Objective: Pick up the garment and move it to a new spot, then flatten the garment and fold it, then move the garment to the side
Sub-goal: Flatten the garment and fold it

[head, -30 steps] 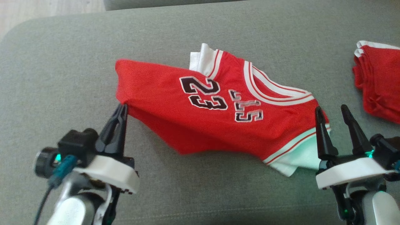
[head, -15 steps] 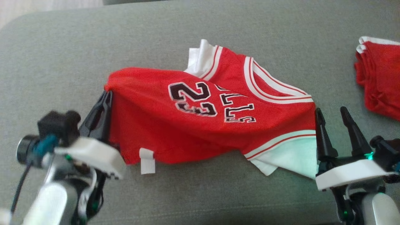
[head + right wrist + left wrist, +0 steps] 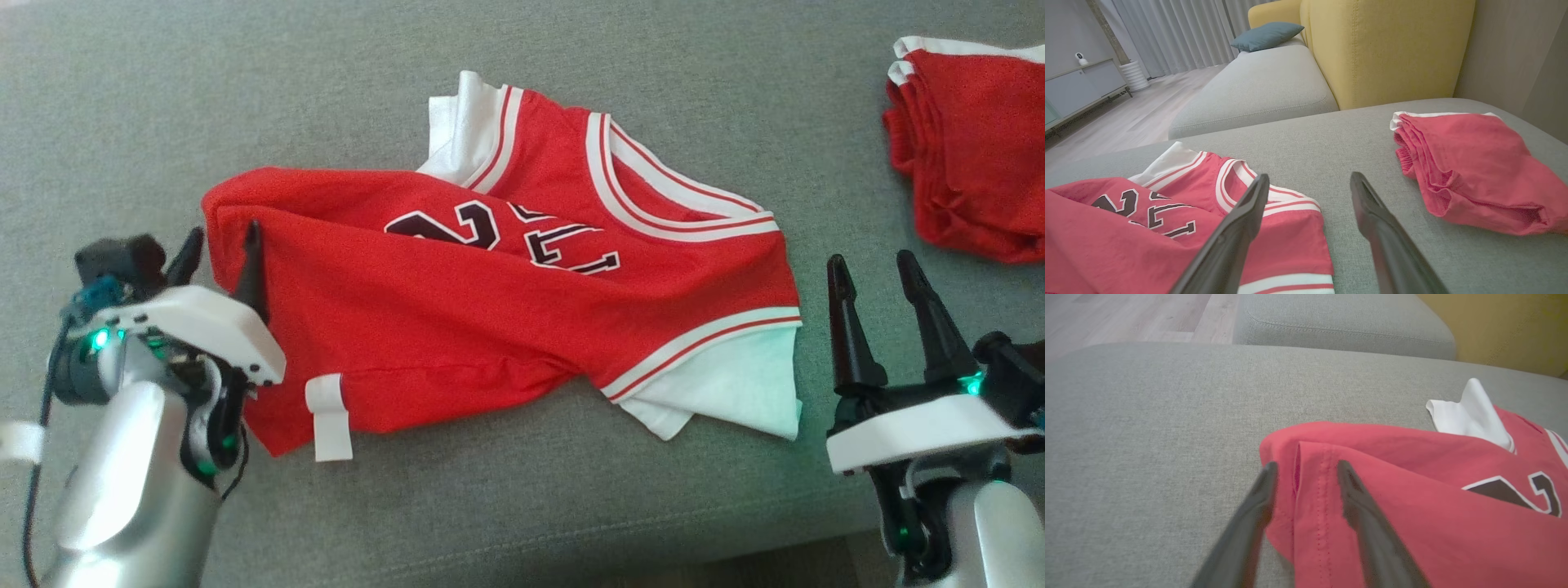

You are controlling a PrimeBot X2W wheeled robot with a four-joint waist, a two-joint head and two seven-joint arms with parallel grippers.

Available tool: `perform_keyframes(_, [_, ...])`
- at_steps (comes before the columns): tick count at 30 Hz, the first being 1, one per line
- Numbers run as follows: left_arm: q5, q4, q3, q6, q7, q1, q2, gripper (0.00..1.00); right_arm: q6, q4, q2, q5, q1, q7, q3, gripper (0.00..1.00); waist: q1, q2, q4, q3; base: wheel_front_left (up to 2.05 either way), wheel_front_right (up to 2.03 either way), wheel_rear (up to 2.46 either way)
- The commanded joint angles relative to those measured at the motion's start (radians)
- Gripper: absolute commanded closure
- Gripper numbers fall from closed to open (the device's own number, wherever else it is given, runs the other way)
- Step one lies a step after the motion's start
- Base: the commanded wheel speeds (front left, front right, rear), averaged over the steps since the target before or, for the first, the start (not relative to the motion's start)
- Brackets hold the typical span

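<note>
The robot will next grab the jersey with its left gripper by the stitched hem [image 3: 237, 227], which stands up loose between the gripper's fingers while the doubled red body [image 3: 421, 314] lies slack.
The garment [image 3: 490, 327] is a red jersey with white trim, lying on the grey cushion [image 3: 490, 506]. Its lower part is doubled over, so the fold covers half of the dark number. My left gripper [image 3: 223, 237] is open at the garment's left end. In the left wrist view the stitched hem of the garment [image 3: 1314, 486] lies loose between the spread fingers of my left gripper [image 3: 1305, 468]. My right gripper [image 3: 872, 265] stands open just right of the white sleeve, holding nothing. The right wrist view has my right gripper [image 3: 1310, 179] over the edge of the garment [image 3: 1106, 245].
A second red garment [image 3: 971, 163] lies folded at the cushion's far right [image 3: 1474, 175]. A white tag [image 3: 331, 416] hangs from the jersey's front edge. Behind are a yellow sofa back [image 3: 1384, 49], another grey seat [image 3: 1265, 85] and wooden floor.
My left gripper has opened and let go of the hem after drawing it out to the left. The garment now lies doubled. The head view shifted; the right gripper stayed open.
</note>
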Motion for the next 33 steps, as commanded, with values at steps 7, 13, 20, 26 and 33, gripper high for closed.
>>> perform_keyframes(7, [0.071,-0.071,0.043,0.056,-0.233,0.058,0.009,0.0,0.004,-0.052,-0.017,-0.051,-0.026,-0.017,0.028,0.0,0.0,0.0,0.017,-0.039,0.0,0.0,0.0])
perform_keyframes(13, [0.131,-0.236,0.023,0.11,-0.286,0.184,-0.006,0.0,0.004,-0.075,-0.031,-0.069,0.003,0.002,0.048,0.0,0.0,0.0,0.051,-0.089,0.0,0.0,0.0])
perform_keyframes(20, [0.161,-0.37,-0.007,0.141,-0.292,0.303,-0.02,0.0,0.004,-0.09,-0.029,-0.069,0.045,0.018,0.072,0.0,0.0,0.0,0.066,-0.13,0.0,0.0,0.0])
perform_keyframes(26, [0.176,-0.438,-0.031,0.161,-0.274,0.373,-0.016,0.0,0.004,-0.097,-0.025,-0.061,0.077,0.026,0.083,0.0,0.0,0.0,0.071,-0.154,0.0,0.0,0.0])
perform_keyframes(33, [0.17,-0.442,-0.035,0.16,-0.264,0.388,-0.005,0.0,0.004,-0.101,-0.022,-0.057,0.081,0.029,0.084,0.0,0.0,0.0,0.073,-0.16,0.0,0.0,0.0])
